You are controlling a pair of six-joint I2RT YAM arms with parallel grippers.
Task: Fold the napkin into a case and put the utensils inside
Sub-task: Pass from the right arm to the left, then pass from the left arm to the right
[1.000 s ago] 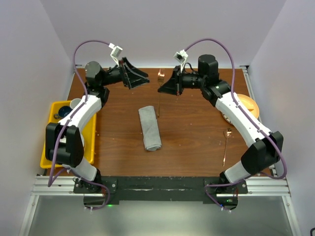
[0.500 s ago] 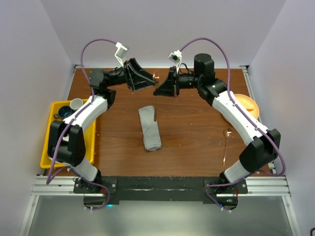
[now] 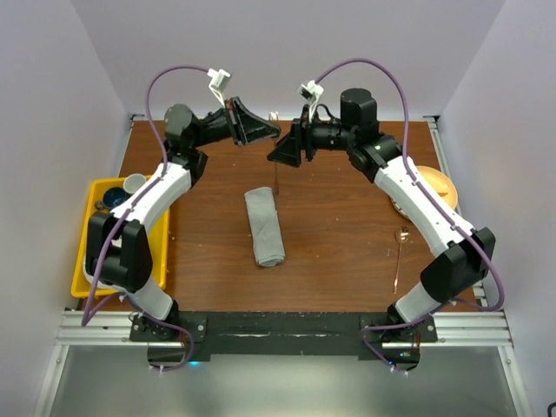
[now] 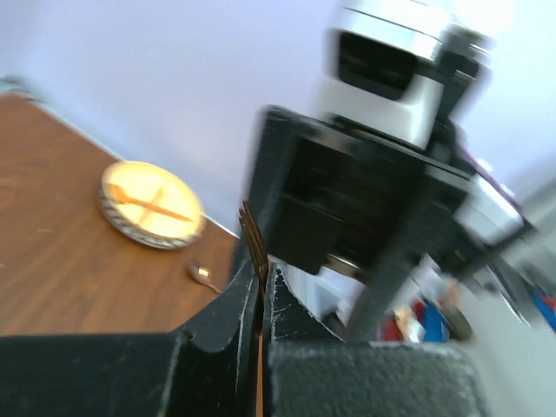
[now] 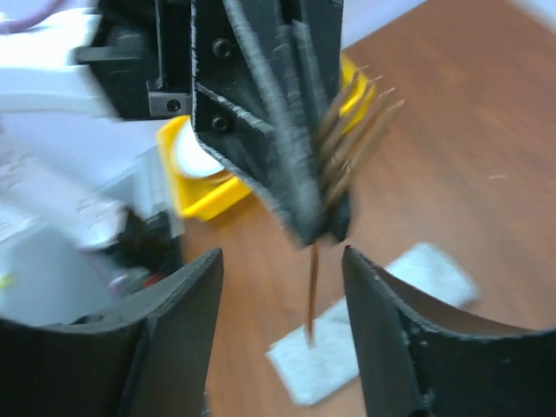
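Note:
The right gripper grabs the fork's thin handle next, leaving the tined end free for my left gripper to regrip for inserting.
The napkin, folded into a narrow grey case, lies mid-table and shows below in the right wrist view as the napkin. Both arms meet high above its far end. My left gripper is shut on a copper fork, tines up, with the thin handle hanging down toward the cloth. In the left wrist view the fork is pinched between the left gripper jaws. My right gripper stands open around the handle without touching it. A copper spoon lies on the table at the right.
A yellow bin with two cups and a plate sits at the left edge. A plate holding an orange spoon and fork rests at the right edge, also seen as the plate. White walls enclose the table.
The left gripper closed on the fork and the right gripper opened, letting it go. Both grippers drew together and rose slightly toward the back.

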